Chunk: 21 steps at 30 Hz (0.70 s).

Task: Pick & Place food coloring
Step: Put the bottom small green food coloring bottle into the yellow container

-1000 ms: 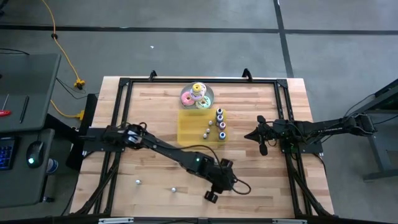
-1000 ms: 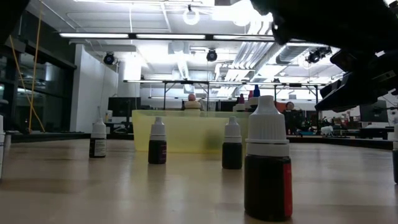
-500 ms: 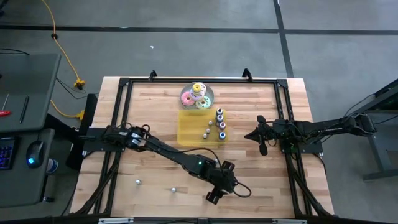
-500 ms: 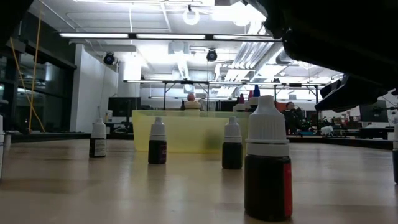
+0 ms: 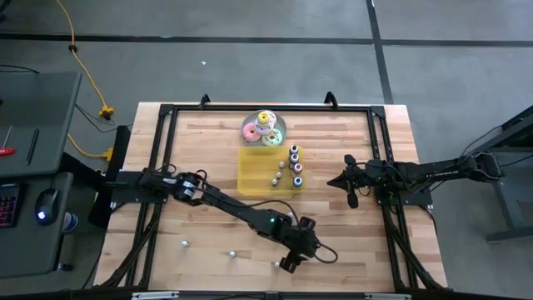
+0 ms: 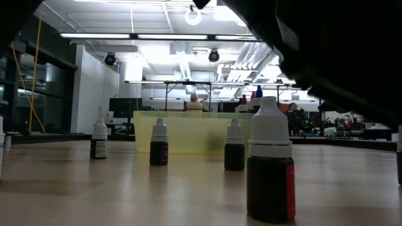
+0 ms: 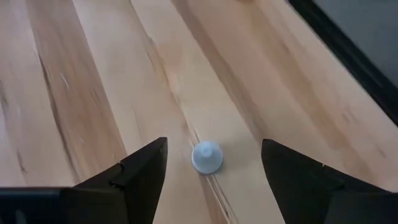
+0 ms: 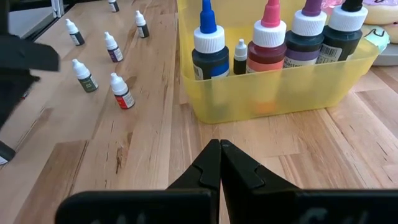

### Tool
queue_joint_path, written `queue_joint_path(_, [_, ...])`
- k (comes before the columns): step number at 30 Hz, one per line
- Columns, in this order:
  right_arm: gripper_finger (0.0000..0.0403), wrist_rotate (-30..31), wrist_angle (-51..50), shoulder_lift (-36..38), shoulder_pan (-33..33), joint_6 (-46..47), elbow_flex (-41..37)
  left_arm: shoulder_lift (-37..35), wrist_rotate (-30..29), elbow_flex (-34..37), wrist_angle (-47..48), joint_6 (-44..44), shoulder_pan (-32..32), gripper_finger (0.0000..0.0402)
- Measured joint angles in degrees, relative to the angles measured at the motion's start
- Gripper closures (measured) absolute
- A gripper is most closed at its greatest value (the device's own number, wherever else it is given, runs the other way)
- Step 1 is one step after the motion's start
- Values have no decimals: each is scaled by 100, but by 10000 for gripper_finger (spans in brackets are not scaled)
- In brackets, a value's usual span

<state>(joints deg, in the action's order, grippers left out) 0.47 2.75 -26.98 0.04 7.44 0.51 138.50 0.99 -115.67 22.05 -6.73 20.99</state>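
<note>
My left gripper grips the small food coloring bottle by its pale cap (image 5: 277, 264) next, to bring it to the yellow tray (image 5: 254, 177).
A small food coloring bottle (image 7: 207, 157) stands upright on the wood near the table's front edge, its pale cap seen from above. My left gripper (image 7: 213, 143) hangs over it, open and pointing down, one finger on either side and both apart from it. In the high view this gripper (image 5: 288, 263) is at the front middle, the bottle (image 5: 276, 265) just beside it. My right gripper (image 8: 221, 149) waits shut at the right (image 5: 350, 190), near the yellow tray (image 5: 254, 177). More small bottles (image 8: 122, 91) stand on the table.
The yellow tray (image 8: 280, 93) holds taller bottles with blue, pink, purple and dark caps. Behind it a plate of pastel rings (image 5: 264, 129) sits at the far middle. Loose bottles (image 5: 184, 244) (image 5: 233, 252) stand at the front left. A black frame (image 5: 162, 167) borders the table.
My left arm has shifted slightly toward the table's right and near edges. In the low view its dark bulk now fills much more of the upper right. In the high view a small pale bottle now shows beside the gripper.
</note>
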Motion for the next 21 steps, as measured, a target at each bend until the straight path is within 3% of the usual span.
queue_joint_path(10, [402,0,3,0,0,0,0,102,7,1,-88,143,-16,149])
queue_joint_path(21, [402,0,3,0,1,0,0,102,146,1,-37,289,-79,239])
